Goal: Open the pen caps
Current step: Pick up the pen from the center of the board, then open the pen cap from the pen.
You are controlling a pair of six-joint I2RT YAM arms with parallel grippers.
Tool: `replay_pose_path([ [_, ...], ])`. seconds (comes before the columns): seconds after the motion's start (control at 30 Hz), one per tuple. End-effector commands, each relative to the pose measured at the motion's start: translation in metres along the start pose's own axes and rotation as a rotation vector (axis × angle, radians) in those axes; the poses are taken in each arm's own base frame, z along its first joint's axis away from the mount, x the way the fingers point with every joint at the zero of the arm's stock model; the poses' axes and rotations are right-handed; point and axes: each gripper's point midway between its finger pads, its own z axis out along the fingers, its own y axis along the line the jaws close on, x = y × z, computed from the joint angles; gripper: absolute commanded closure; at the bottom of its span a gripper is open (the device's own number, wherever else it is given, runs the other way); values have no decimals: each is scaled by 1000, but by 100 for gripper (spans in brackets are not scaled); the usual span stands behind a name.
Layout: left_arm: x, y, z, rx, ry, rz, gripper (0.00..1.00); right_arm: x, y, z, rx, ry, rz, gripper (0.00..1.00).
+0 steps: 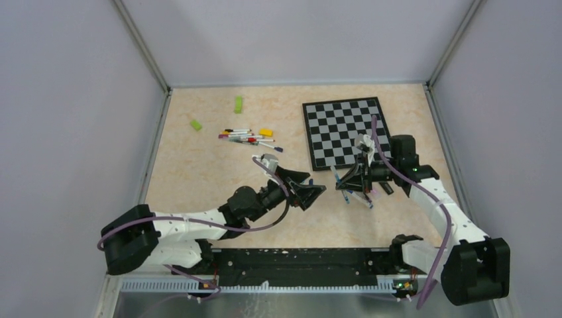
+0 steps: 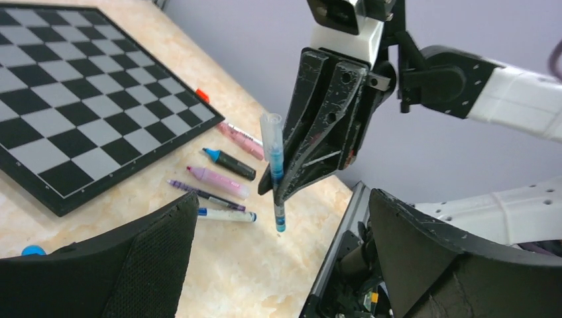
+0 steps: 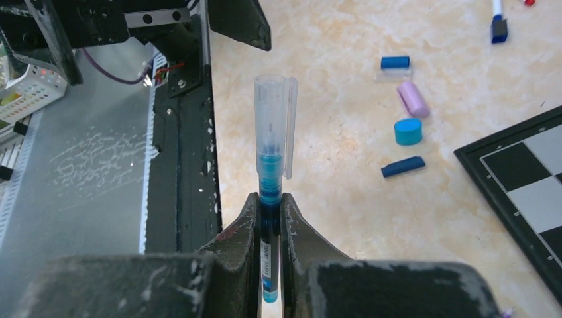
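Note:
The robot's left gripper needs to pull the pen open next, so it should grab the clear pen cap [image 1: 335,172] [image 2: 272,134] and leave the pen body to the right gripper.
My right gripper [image 3: 268,200] is shut on a blue pen [image 3: 268,225] and holds it upright above the table. A clear pen cap [image 3: 273,119] sits on the pen's top end. In the left wrist view the same pen [image 2: 276,172] hangs in the right gripper [image 2: 279,191], straight ahead of my left gripper [image 2: 283,207]. The left gripper stands wide open and holds nothing. Seen from above, the left gripper [image 1: 314,192] is just left of the right gripper [image 1: 351,182]. Loose pen caps lie on the table: blue [image 3: 395,62], pink [image 3: 414,99], cyan [image 3: 408,131] and dark blue [image 3: 403,166].
A chessboard [image 1: 344,129] lies at the back right. Several pens [image 2: 219,182] lie by its near edge below the right gripper. A heap of pens [image 1: 245,137] sits mid-table, with a yellow block [image 1: 266,132] and two green blocks [image 1: 238,104] [image 1: 196,124] nearby. The black rail [image 3: 182,132] runs along the table's near edge.

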Motion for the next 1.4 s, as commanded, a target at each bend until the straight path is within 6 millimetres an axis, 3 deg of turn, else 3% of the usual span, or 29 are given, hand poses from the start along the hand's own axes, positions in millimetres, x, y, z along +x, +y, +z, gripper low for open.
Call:
replay_pose_path([
  [0.0, -3, -2, 25, -23, -5, -48, 1, 6, 2, 1, -16, 25, -29, 100],
  [0.27, 11, 17, 69, -162, 9, -202, 8, 11, -6, 3, 9, 34, 9, 100],
  [0.5, 23, 46, 80, -387, 47, -259, 17, 12, -13, 4, 37, 33, 27, 100],
  [0.7, 41, 62, 86, -557, 119, -311, 32, 12, -18, 4, 64, 33, 51, 100],
  [1.07, 46, 58, 98, -596, 136, -296, 59, 15, -26, 7, 105, 47, 76, 100],
  [1.23, 51, 55, 103, -607, 165, -287, 78, 17, -27, 10, 111, 58, 76, 100],
  [1.37, 52, 54, 102, -610, 180, -274, 100, 18, -30, 10, 124, 65, 83, 100],
])
